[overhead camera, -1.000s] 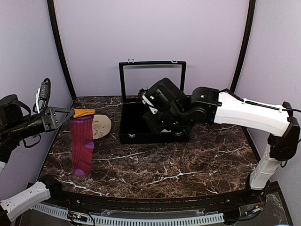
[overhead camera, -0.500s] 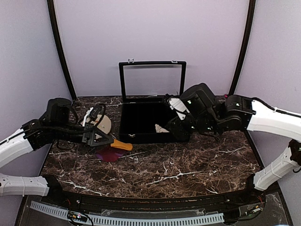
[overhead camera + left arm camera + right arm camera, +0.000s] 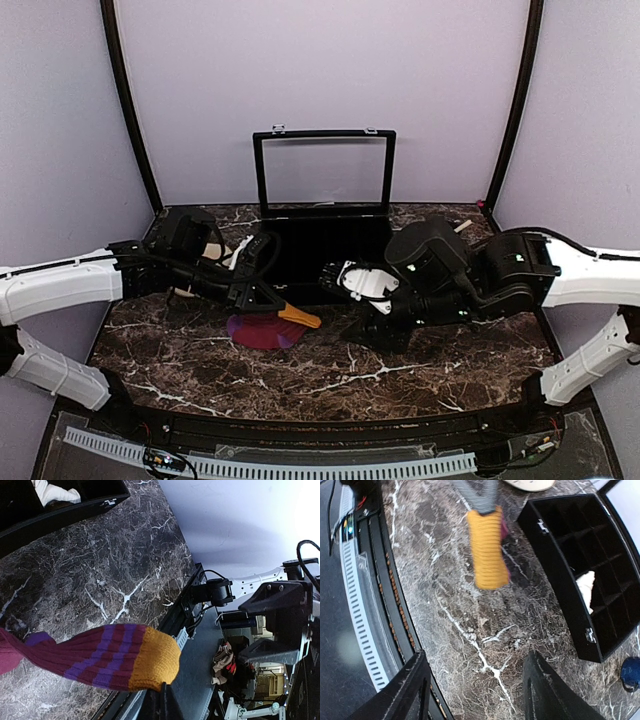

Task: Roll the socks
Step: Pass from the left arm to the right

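Note:
I need to fold the sock for rolling, so my right gripper should grab the maroon-purple sock's lifted orange end next. My left gripper is still holding that end.
The maroon-purple sock lies partly bunched on the marble table, its orange end lifted off the surface. My left gripper is shut on that orange end; in the left wrist view the striped sock stretches left from the pinched jaws. My right gripper hovers just right of the sock, open and empty. Its wrist view shows the orange end ahead of the spread fingers. A cream sock lies in a compartment of the black box.
The open black box stands at the back centre with its lid upright. A tan oval mat lies behind the left arm. A small blue object sits by the box. The table's front rail is close.
The left arm swung in from the far left and lowered the hanging sock onto the table, moving it right. The right arm pulled back from the box toward the sock.

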### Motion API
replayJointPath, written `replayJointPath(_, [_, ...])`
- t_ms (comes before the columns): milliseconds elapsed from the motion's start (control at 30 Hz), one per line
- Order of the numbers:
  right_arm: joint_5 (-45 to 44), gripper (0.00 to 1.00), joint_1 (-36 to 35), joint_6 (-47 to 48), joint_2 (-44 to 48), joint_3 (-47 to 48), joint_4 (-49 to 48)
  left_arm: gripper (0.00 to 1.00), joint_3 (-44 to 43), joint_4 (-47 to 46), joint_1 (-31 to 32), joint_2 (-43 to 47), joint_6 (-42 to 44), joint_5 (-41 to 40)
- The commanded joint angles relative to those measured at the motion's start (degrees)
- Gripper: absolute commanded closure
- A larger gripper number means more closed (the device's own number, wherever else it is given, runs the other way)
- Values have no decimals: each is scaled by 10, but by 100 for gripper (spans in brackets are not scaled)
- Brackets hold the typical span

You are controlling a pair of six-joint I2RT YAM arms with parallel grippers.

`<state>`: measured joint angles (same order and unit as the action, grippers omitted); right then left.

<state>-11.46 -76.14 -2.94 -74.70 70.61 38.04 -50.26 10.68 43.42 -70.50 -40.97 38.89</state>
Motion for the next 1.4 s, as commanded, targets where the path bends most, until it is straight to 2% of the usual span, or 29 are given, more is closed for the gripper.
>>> replayJointPath(0, [18, 41, -23, 37, -32, 31, 12, 100, -30, -36, 4, -30, 6, 31])
replayJointPath(300, [-18, 37, -28, 78, -82, 60, 1, 100, -68, -21, 4, -72, 25, 78])
replayJointPath(767, [-179, 37, -43, 138, -160, 88, -53, 100, -70, 15, 4, -62, 44, 113])
replayJointPath(933, [-217, 39, -49, 157, -193, 106, -59, 100, -68, 20, 4, -61, 47, 123])
replayJointPath(1033, [-224, 50, -49, 158, -207, 114, -54, 100, -69, 23, 4, -63, 51, 126])
replayJointPath(1133, [-221, 79, -49, 151, -217, 117, -46, 100, -68, 23, 4, -67, 53, 130])
replayJointPath(1233, [-217, 100, -49, 135, -223, 119, -38, 100, -69, 22, 4, -75, 55, 131])
replayJointPath(1300, [-214, 100, -46, 116, -222, 119, -33, 97, -75, 32, 3, -80, 59, 115])
replayJointPath(1367, [-204, 100, -35, 81, -219, 122, -20, 77, -79, 42, 2, -80, 63, 81])
